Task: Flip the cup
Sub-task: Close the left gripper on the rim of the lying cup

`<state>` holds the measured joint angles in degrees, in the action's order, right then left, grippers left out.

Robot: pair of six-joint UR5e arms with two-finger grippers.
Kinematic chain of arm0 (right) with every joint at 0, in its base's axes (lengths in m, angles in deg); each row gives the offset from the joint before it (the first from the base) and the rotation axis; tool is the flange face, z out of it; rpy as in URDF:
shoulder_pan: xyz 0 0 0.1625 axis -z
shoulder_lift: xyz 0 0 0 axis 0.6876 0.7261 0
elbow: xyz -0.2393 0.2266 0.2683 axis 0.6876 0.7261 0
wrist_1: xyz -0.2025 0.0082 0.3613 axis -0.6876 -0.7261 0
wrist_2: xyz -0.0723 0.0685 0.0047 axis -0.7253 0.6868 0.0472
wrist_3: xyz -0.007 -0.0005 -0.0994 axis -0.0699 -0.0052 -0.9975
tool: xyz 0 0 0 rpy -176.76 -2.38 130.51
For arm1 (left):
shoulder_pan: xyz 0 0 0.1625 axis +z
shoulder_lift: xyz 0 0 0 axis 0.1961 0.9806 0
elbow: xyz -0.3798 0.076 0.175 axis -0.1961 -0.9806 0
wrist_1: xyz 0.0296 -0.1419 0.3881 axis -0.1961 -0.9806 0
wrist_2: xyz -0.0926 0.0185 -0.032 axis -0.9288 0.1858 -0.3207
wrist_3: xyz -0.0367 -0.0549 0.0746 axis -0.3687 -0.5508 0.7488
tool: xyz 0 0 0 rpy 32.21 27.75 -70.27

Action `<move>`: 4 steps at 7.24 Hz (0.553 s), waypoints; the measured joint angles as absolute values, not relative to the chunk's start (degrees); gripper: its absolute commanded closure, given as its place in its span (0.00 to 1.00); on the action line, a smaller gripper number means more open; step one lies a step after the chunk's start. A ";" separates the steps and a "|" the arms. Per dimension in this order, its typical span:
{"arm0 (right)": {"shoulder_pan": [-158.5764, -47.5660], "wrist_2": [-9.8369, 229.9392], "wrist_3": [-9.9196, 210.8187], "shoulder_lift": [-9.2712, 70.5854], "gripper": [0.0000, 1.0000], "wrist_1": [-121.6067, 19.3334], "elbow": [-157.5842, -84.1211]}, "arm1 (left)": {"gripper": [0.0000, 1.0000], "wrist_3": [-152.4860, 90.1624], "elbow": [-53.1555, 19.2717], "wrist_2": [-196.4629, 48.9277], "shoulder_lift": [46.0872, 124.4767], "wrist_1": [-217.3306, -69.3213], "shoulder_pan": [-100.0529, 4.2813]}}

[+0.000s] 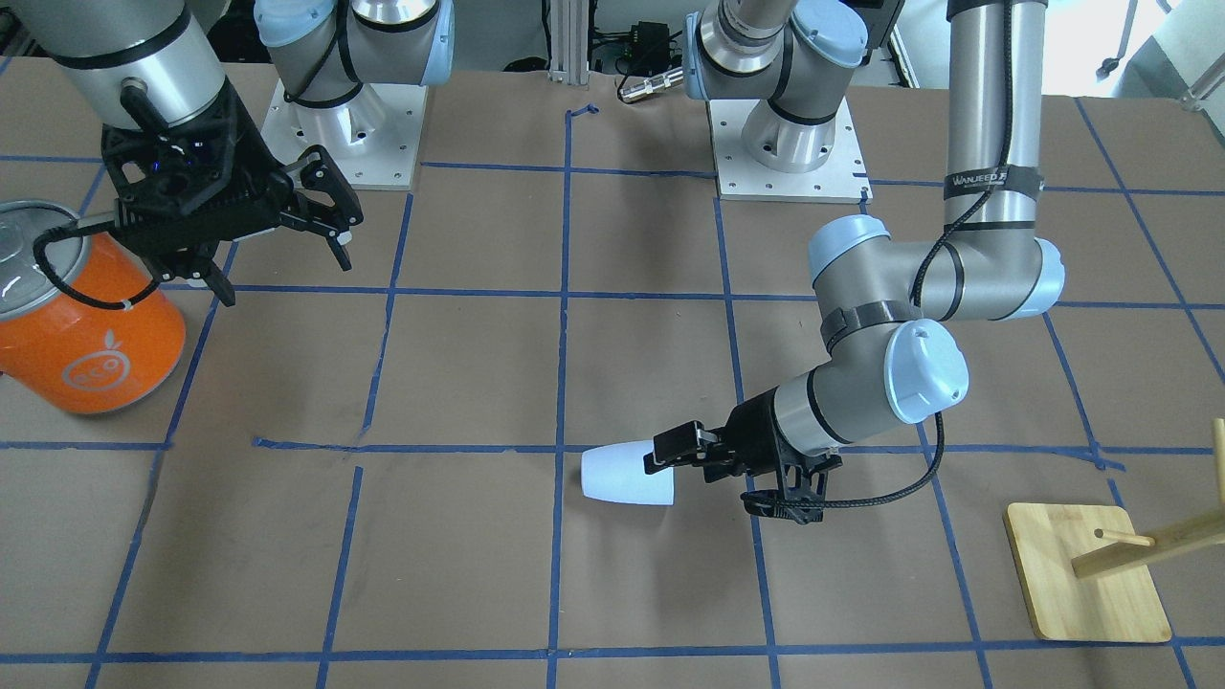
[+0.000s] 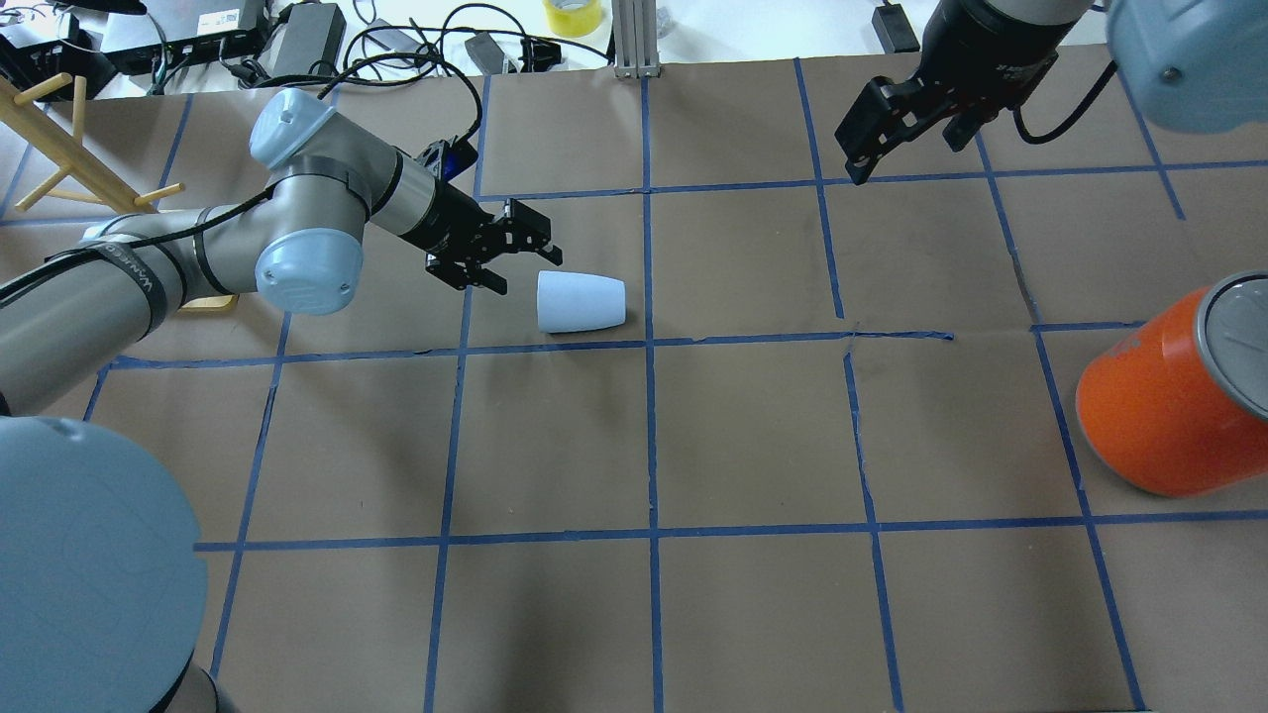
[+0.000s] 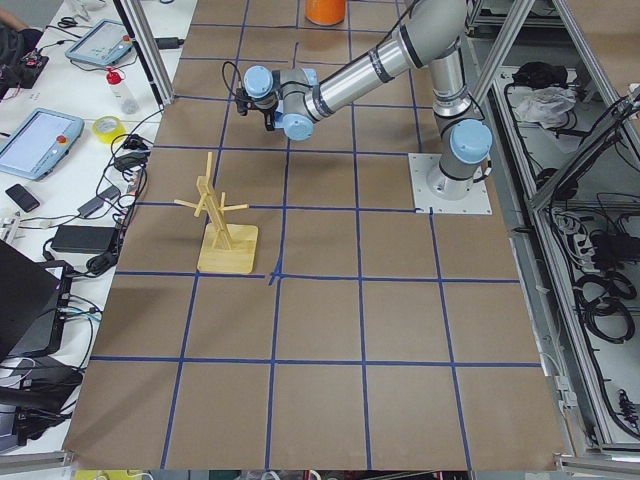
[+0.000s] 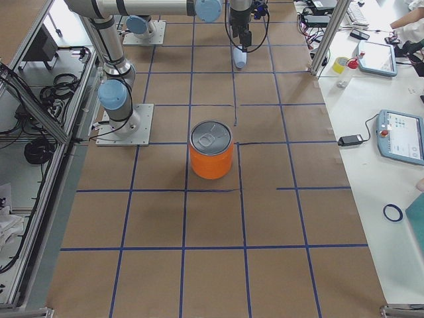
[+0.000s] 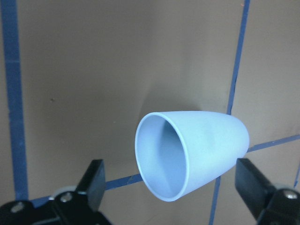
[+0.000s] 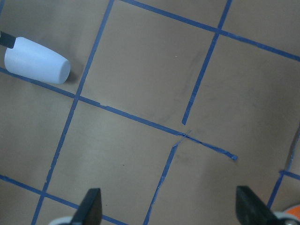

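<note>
My left gripper should flip the pale blue cup upright next, grabbing its rim (image 5: 186, 157).
The cup (image 2: 581, 301) is a small pale blue tumbler lying on its side on the brown paper table; it also shows in the front view (image 1: 627, 476). Its open mouth faces my left gripper (image 2: 525, 272), its base points away. In the left wrist view the cup (image 5: 192, 152) lies between the two spread fingers (image 5: 93, 180), none touching it. My left gripper (image 1: 670, 464) is open, low over the table at the cup's rim. My right gripper (image 2: 906, 149) is open and empty, raised far from the cup, near the orange can (image 1: 91, 325).
The large orange can with a silver lid (image 2: 1169, 406) stands at the table's right side. A wooden peg stand (image 1: 1086, 574) stands on the left side beyond my left arm. Blue tape lines grid the table. Cables and devices lie past the far edge.
</note>
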<state>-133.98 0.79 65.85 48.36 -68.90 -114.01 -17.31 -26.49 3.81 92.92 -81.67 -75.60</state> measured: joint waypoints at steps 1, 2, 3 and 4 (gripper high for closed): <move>-135.39 -2.13 69.16 48.78 0.00 -68.44 -114.21 | 0.03 -17.60 -26.51 3.27 93.43 -81.23 -76.44; -136.13 -3.19 70.62 48.87 0.00 -68.34 -114.68 | 0.29 -17.72 -26.57 2.33 93.96 -81.04 -76.98; -136.25 -3.65 71.09 48.80 0.00 -68.64 -114.99 | 0.64 -17.79 -26.70 0.63 94.58 -81.03 -77.23; -136.12 -3.88 71.45 48.84 0.00 -69.26 -115.02 | 0.92 -17.82 -26.83 -0.80 95.18 -81.00 -77.32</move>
<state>-136.12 -3.88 71.45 48.84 -69.26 -115.02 -17.82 -26.83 -0.80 95.18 -81.00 -77.32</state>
